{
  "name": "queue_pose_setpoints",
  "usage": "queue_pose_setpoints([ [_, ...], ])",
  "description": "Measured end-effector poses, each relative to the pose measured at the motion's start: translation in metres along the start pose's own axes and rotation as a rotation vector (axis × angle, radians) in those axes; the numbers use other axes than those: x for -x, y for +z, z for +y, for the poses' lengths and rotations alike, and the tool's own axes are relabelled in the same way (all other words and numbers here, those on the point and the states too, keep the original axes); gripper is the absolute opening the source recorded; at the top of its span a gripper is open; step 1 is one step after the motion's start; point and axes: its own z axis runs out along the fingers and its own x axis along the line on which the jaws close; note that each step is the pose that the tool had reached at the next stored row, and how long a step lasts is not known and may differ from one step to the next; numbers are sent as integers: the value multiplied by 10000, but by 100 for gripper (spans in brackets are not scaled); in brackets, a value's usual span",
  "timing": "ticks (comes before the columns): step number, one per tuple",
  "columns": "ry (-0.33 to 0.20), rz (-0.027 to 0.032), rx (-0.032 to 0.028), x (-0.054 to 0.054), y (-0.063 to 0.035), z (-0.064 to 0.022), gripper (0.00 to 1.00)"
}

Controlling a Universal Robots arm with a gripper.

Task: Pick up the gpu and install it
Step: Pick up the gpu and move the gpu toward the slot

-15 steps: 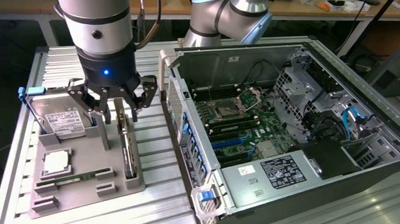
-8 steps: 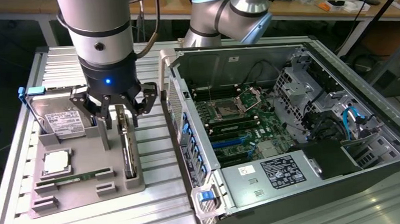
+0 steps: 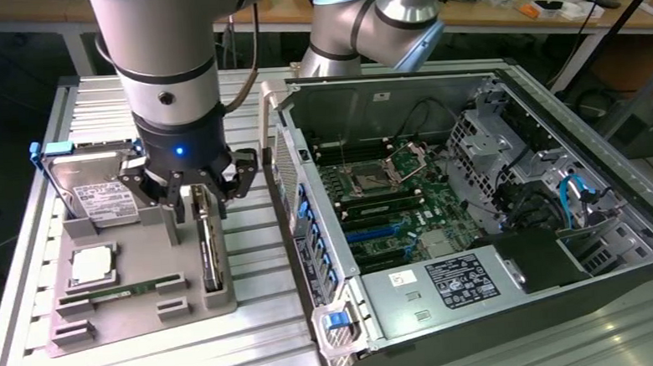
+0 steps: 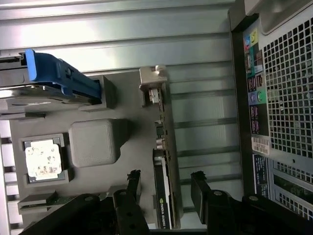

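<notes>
My gripper's fingers hang above the GPU's top edge, so closing now would miss. My gripper lowers next, before it closes on that edge.
The card stands on its long edge in a slot of the grey fixture tray, with its silver bracket at the end away from me. In the wrist view the card appears edge-on as a thin dark strip. My gripper hangs right over the card. The gripper is open, with one black finger on each side of the card and a visible gap to it. The open computer case lies at the exterior view's right, its motherboard with blue slots exposed.
The tray also holds a silver hard drive with a blue carrier, a CPU and a narrow memory stick. A grey block sits beside the card. The case's rear panel stands close alongside the tray.
</notes>
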Motion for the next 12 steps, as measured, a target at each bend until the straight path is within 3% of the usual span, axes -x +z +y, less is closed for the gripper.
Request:
queue_pose_setpoints([
  [5, -13, 0, 0, -2, 100, -11, 54],
  [12, -13, -2, 3, -2, 115, -12, 54],
])
